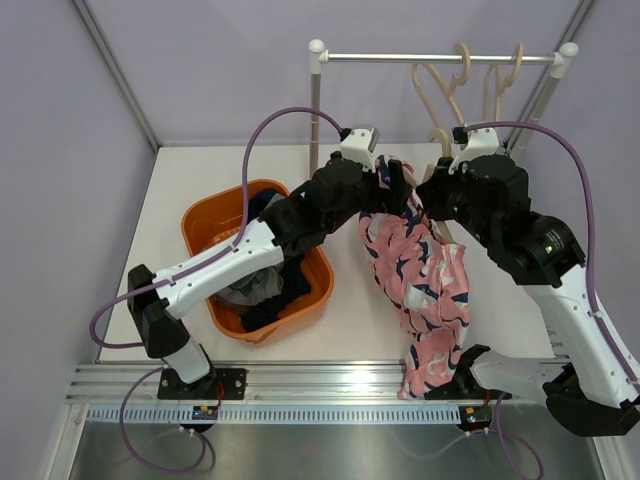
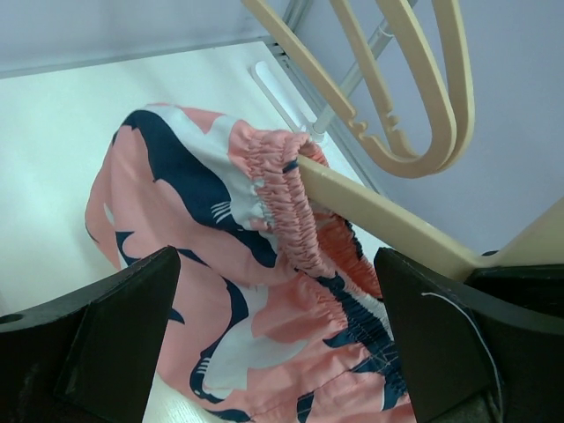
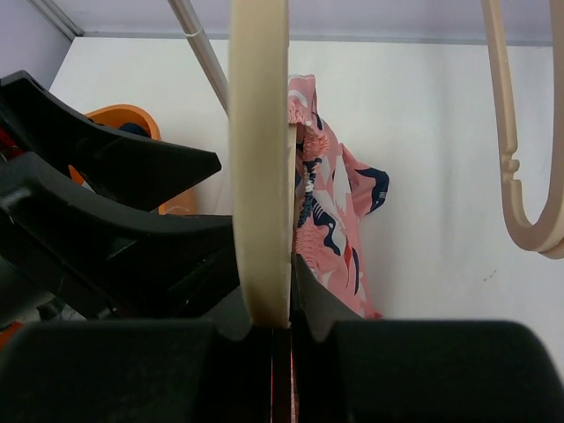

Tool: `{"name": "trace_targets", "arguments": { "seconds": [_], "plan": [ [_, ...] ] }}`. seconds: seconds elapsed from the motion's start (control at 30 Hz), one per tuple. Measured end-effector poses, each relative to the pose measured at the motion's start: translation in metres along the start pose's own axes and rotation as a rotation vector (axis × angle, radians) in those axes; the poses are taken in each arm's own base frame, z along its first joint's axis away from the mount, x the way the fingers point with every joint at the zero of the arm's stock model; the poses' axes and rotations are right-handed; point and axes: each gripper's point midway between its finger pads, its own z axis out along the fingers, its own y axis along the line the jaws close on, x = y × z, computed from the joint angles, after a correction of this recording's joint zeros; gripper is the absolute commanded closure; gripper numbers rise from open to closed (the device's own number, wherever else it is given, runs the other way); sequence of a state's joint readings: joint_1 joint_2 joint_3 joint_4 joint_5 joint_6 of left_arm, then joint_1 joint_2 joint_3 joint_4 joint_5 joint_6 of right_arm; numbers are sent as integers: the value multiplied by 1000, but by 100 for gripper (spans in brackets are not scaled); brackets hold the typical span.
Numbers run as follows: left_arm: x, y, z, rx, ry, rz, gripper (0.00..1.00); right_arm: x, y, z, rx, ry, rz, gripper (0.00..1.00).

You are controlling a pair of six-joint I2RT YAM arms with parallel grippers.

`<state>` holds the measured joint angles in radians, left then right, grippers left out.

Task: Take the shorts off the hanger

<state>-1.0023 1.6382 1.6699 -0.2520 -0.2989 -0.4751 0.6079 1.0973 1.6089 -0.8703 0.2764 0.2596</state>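
Observation:
It's time to close on the waistband: my left gripper should bring its fingers together next, as the gathered waistband point(image 2: 300, 220) shows between my left gripper's open fingers in the left wrist view.
The pink shorts point(image 1: 420, 275) with dark-blue and white pattern hang by their waistband from a beige hanger point(image 3: 260, 159) and trail down to the table's front rail. My right gripper point(image 1: 434, 196) is shut on that hanger point(image 2: 388, 216), as the right wrist view point(image 3: 282, 295) shows. My left gripper point(image 1: 398, 190) is open, its fingers on either side of the gathered waistband point(image 2: 300, 220), not touching it. The navy shorts point(image 1: 296, 278) and grey shorts point(image 1: 252, 288) lie in the orange basket point(image 1: 198, 228).
A clothes rack point(image 1: 440, 58) stands at the back with empty beige hangers point(image 1: 470, 85) on its bar; they also show in the left wrist view point(image 2: 423, 88) and the right wrist view point(image 3: 520, 141). The rack's post point(image 1: 315, 110) rises beside the left arm.

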Motion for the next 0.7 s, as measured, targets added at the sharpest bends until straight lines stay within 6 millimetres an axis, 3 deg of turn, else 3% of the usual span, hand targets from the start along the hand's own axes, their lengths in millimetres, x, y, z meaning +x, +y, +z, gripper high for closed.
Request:
{"name": "trace_targets", "arguments": {
  "seconds": [0.27, 0.53, 0.67, 0.7],
  "plan": [
    [-4, 6, 12, -61, -6, 14, 10, 0, -3, -1, 12, -6, 2, 100],
    [11, 14, 26, -105, 19, 29, 20, 1, -1, -3, 0, 0, 2, 100],
    [13, 18, 28, -124, 18, 33, 39, 4, -1, -4, -5, 13, 0, 100],
    [12, 19, 28, -130, 15, 33, 51, 5, -1, -4, -7, 15, 0, 100]
  ]
}}
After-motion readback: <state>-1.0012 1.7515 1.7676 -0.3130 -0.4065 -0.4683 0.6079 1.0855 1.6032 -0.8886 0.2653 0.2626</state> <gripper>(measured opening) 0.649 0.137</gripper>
